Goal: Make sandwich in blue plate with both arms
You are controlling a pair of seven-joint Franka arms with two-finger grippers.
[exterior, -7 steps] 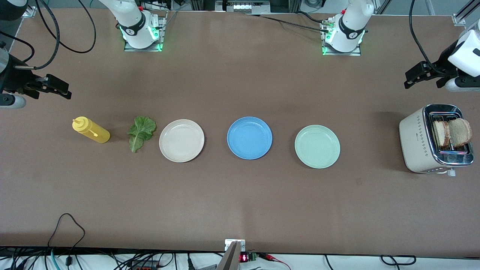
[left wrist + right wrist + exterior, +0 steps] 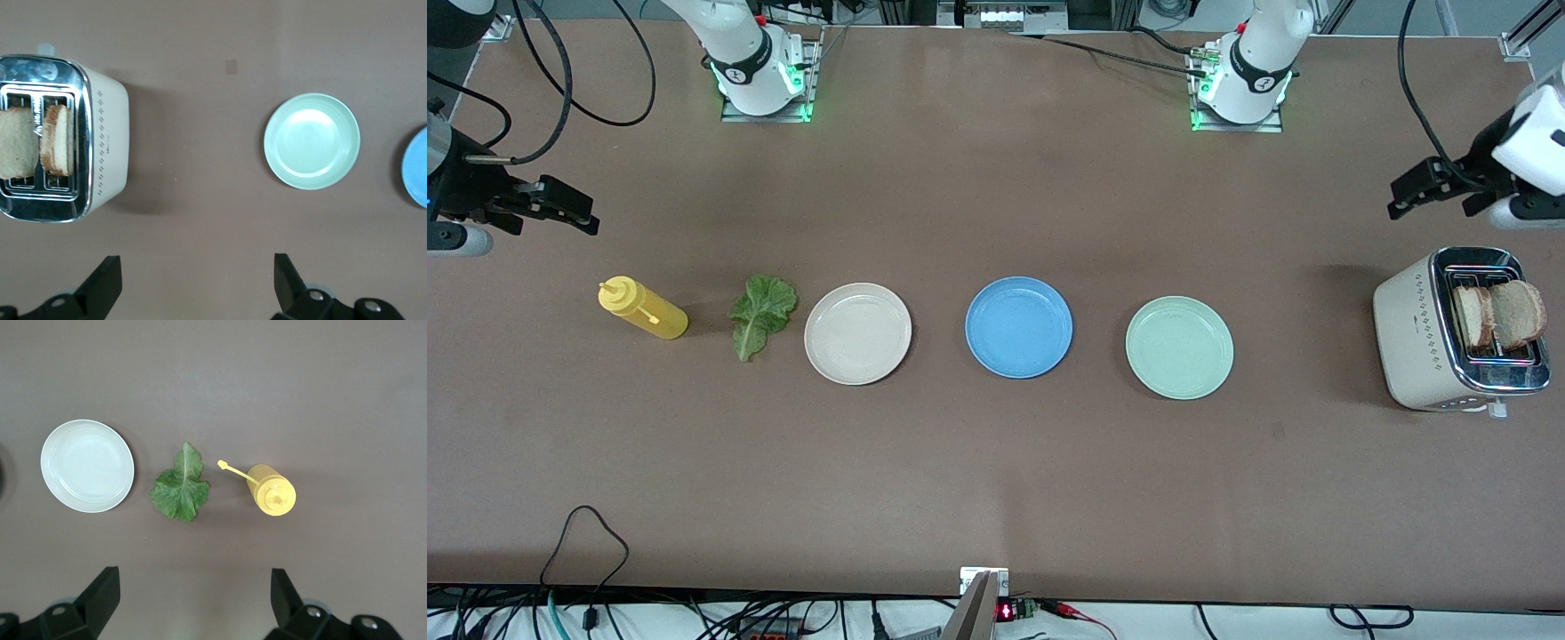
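Note:
The robot's left gripper will start the sandwich on the blue plate (image 2: 1018, 326) next, and for this it will grab the bread slice nearer the toaster's lettered side by its exposed crust edge (image 2: 1481, 316).
The blue plate (image 2: 1018, 326) lies bare at the table's middle; its edge (image 2: 417, 170) shows in the left wrist view. Two bread slices (image 2: 1498, 314) (image 2: 37, 140) stand in the toaster (image 2: 1414, 333) (image 2: 107, 143) at the left arm's end. A green lettuce leaf (image 2: 761, 313) (image 2: 180, 490) lies flat between the yellow bottle and the cream plate. My left gripper (image 2: 1405, 191) (image 2: 198, 283) hangs open over bare table beside the toaster. My right gripper (image 2: 574, 212) (image 2: 195, 600) hangs open, holding nothing, over bare table at the right arm's end.
A cream-white plate (image 2: 857, 333) (image 2: 87, 465) and a mint-green plate (image 2: 1179, 348) (image 2: 311, 141) flank the blue one. A yellow squeeze bottle (image 2: 645, 309) (image 2: 270, 492) stands upright beside the lettuce. Cables hang along the table's nearest edge.
My left gripper has sunk slightly and shifted a little sideways; my right gripper has stayed still. Nothing on the table has moved.

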